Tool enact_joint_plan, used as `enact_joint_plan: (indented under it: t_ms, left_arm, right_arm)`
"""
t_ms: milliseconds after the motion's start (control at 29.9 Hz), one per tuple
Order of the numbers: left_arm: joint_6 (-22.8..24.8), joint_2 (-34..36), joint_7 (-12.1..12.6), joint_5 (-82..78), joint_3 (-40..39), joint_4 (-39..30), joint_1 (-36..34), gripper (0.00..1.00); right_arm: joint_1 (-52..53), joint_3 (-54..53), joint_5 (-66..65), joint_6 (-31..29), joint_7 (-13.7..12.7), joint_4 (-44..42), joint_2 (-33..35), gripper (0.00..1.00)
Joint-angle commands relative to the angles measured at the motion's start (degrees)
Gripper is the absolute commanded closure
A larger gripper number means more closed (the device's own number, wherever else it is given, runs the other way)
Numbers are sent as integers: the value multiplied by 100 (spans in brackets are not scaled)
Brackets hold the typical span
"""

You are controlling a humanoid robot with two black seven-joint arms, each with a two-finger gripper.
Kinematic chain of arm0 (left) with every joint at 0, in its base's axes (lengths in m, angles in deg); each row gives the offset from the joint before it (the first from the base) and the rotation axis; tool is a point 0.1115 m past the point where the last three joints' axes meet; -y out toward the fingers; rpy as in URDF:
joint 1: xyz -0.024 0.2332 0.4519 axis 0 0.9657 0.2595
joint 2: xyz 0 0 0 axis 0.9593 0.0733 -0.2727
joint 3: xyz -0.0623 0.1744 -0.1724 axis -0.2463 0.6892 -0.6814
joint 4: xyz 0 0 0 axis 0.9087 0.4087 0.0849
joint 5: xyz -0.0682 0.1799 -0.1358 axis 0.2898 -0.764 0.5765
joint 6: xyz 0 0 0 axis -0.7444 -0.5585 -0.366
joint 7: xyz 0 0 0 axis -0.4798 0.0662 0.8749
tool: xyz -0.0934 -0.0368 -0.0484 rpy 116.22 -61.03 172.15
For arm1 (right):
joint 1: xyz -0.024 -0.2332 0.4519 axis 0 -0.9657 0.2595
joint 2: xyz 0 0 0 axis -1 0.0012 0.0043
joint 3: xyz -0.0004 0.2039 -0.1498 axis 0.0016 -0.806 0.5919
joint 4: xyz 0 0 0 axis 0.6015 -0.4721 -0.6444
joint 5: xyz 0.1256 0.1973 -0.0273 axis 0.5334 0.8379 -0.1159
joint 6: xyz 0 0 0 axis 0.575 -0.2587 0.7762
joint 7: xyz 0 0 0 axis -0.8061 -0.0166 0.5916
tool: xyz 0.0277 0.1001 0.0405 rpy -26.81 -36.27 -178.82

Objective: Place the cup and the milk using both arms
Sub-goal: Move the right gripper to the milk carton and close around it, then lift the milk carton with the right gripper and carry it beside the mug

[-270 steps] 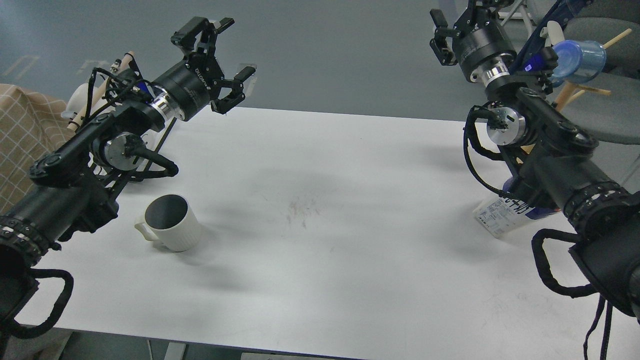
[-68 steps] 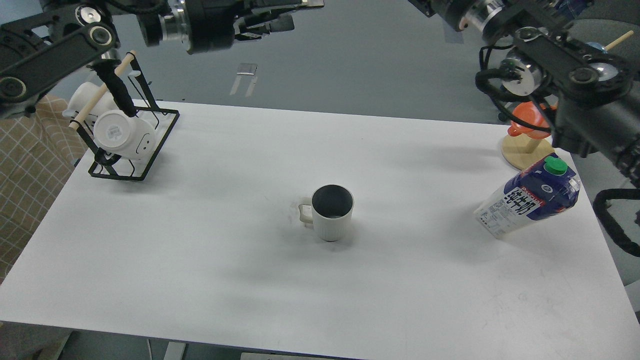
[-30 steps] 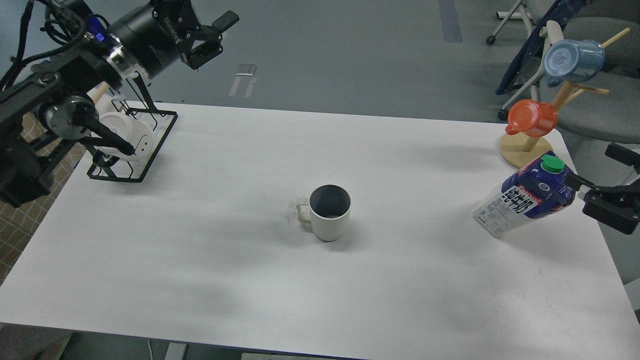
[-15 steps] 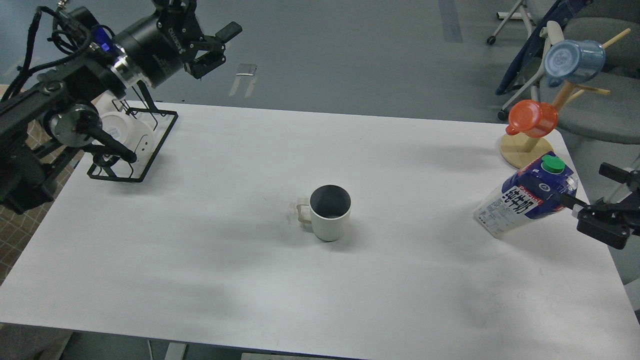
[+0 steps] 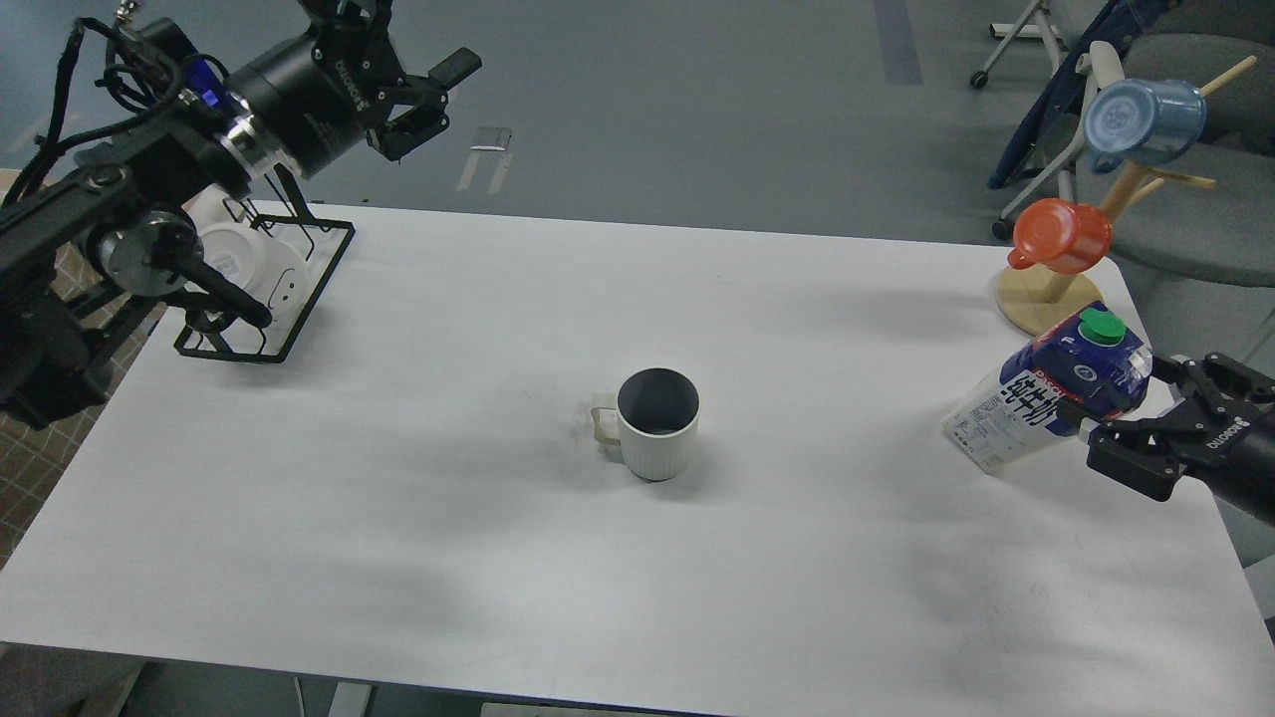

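Note:
My right gripper picks up the milk carton by its flat facing sides next, since the carton's top (image 5: pixel 1091 341) above them slopes up to the green cap.
A white ribbed cup (image 5: pixel 656 426) with a dark inside stands upright at the middle of the white table (image 5: pixel 498 558), handle to the left. A blue and white milk carton (image 5: pixel 1031 403) with a green cap (image 5: pixel 1101 326) stands upright near the table's right edge. My right gripper (image 5: pixel 1121 398) comes in from the right edge, open, its fingers (image 5: pixel 1116 450) on either side of the carton's upper end. I cannot tell if they touch it. My left gripper (image 5: pixel 413 60) is open and empty, high above the table's far left corner.
A black wire rack (image 5: pixel 299 309) holding white cups (image 5: pixel 244 264) sits at the far left. A wooden mug tree (image 5: pixel 1046 299) with an orange cup (image 5: pixel 1061 234) and a blue cup (image 5: pixel 1141 119) stands at the far right, just behind the carton.
My right gripper has come down and moved right and nearer from above the table's far edge, up to the milk carton's top. The left arm has risen a little. The cup has moved from the left part of the table to its middle; the carton has stayed put.

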Motion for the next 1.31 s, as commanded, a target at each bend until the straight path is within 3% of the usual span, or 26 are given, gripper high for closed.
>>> enact_joint_plan:
  t_ms: [0,134,201,435,904,1272]
  left_arm:
    - [-1,17,2,-6,-8,-8,70,2]
    - [8,53,2,-6,-17,-8,79,2]
    - [8,53,2,-6,-17,-17,79,2]
    - [8,44,11,-6,-17,-61,79,2]
    - [8,79,11,-6,-70,-61,87,2]
    - [-10,44,64,-6,-132,-61,87,2]
  right_arm:
    - [-48,9,-1,0,0,-134,-177,5]
    - [-110,9,-1,0,0,-161,-221,21]
    - [-145,9,-1,0,0,-187,-230,68]
    - [-128,-17,7,0,0,-152,-204,98]
    - [513,-360,25,0,0,472,-168,100]
    - [1199,-176,-467,-427,0,384,-1319,100]
